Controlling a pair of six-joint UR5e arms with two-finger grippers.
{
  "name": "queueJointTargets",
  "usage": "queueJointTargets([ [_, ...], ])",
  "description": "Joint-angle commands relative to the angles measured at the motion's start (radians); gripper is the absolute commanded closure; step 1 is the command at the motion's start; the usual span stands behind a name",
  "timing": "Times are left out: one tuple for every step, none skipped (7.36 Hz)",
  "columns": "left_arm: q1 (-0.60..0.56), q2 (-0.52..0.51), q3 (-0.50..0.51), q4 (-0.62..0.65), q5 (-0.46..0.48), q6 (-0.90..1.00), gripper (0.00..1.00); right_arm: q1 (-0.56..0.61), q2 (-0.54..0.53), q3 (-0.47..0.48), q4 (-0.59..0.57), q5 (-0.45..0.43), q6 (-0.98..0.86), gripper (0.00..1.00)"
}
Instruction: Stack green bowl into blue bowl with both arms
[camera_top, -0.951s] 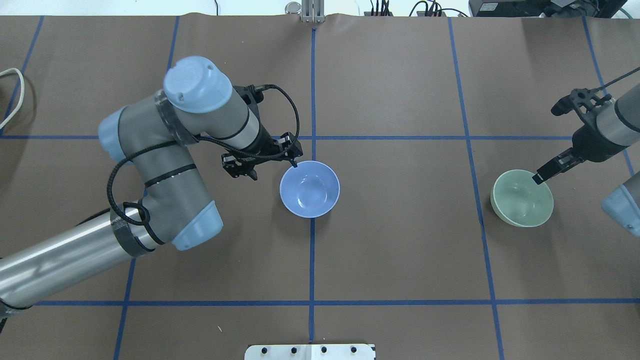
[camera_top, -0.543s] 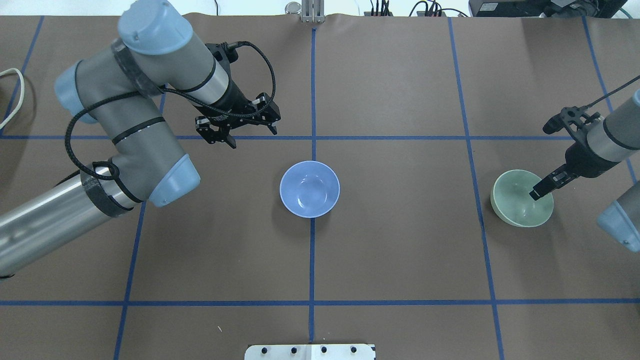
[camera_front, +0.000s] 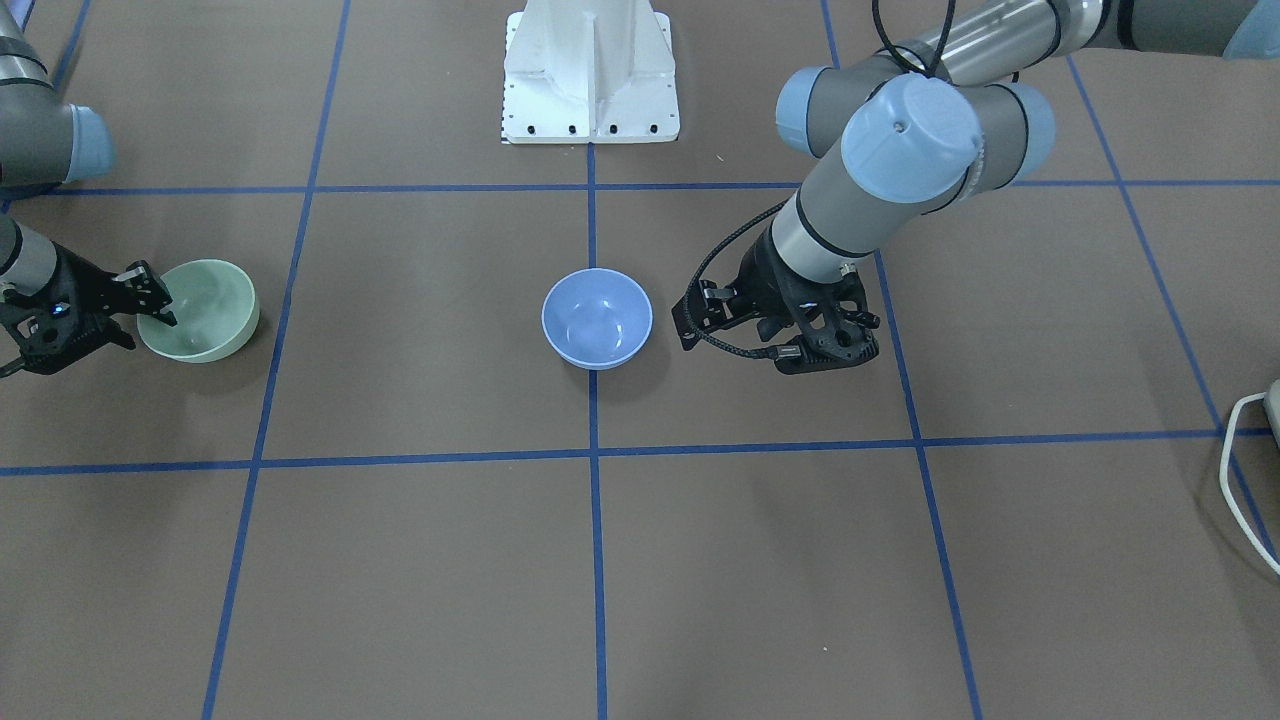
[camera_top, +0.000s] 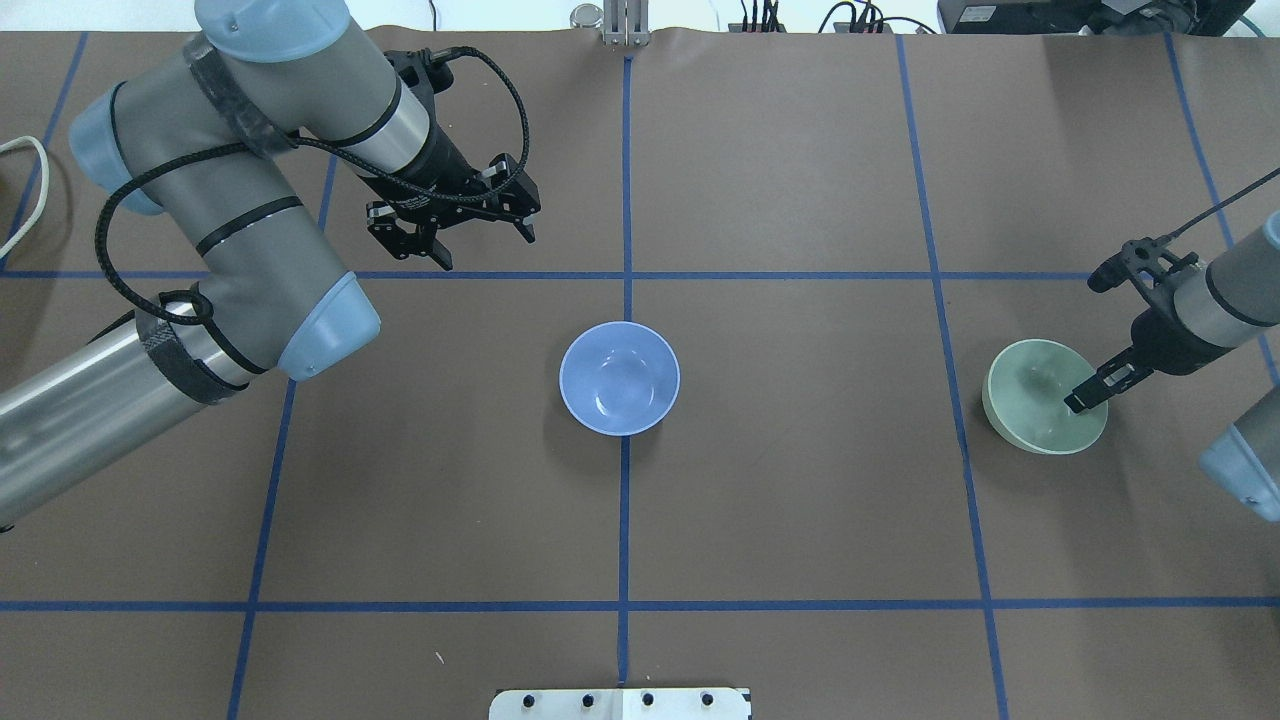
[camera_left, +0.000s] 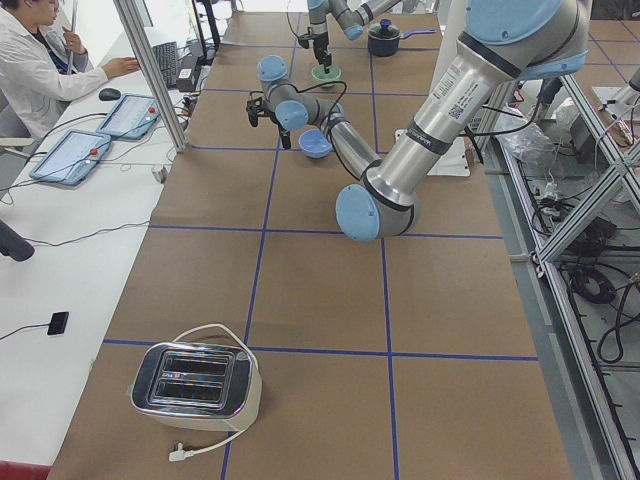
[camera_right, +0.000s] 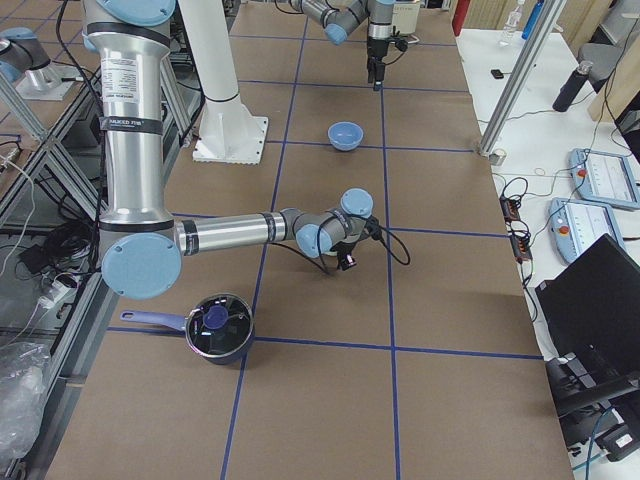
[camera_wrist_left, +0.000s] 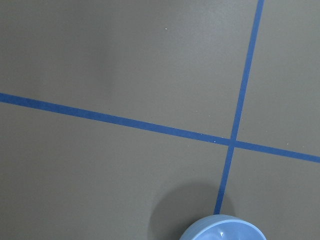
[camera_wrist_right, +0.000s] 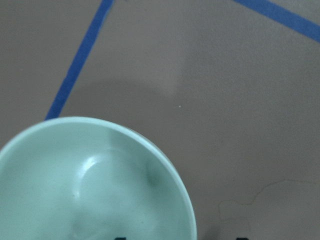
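Observation:
I will next grab the green bowl by its thin rim with my right gripper to stack it into the blue bowl, since its round body is wider than my open fingers.
The blue bowl stands upright on the middle blue line; its rim also shows at the bottom of the left wrist view. My left gripper is open and empty, hanging above the table to the far left of the blue bowl, well apart from it. The green bowl stands at the right. My right gripper is open and straddles the green bowl's right rim, one finger inside and one outside. The lower left of the right wrist view is filled by the green bowl.
The white pedestal plate sits at the near middle edge. A white cable lies at the far left. A toaster stands at the table's left end and a black lidded pot at the right end.
My left gripper has left the blue bowl's rim and moved away to the far left. My right gripper has slid along the green bowl's rim and lowered over it.

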Motion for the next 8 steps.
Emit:
queueJointTargets([
  [-0.001,0.0,-0.001,0.0,0.0,0.001,0.04,0.001,0.0,0.004,0.006,0.004,0.001,0.67],
  [-0.001,0.0,-0.001,0.0,0.0,0.001,0.04,0.001,0.002,0.007,0.006,0.005,0.001,0.7],
  [-0.001,0.0,-0.001,0.008,0.0,0.001,0.04,0.001,0.005,0.007,0.004,0.005,0.001,0.71],
  [-0.001,-0.002,-0.001,0.008,0.0,0.001,0.04,0.002,0.003,0.009,0.004,0.004,0.001,0.75],
  [-0.001,-0.002,-0.003,0.008,0.0,0.001,0.04,0.002,0.002,0.009,0.004,-0.004,0.001,0.78],
  [-0.001,-0.002,-0.001,0.006,0.0,0.001,0.04,0.004,0.002,0.009,0.006,-0.004,0.001,0.79],
  [-0.001,0.0,-0.001,0.006,0.0,0.001,0.04,0.004,0.005,0.01,0.007,-0.002,-0.001,0.81],
  [-0.001,0.0,-0.001,0.006,0.001,0.001,0.04,0.004,0.008,0.021,0.007,-0.005,0.001,0.85],
])
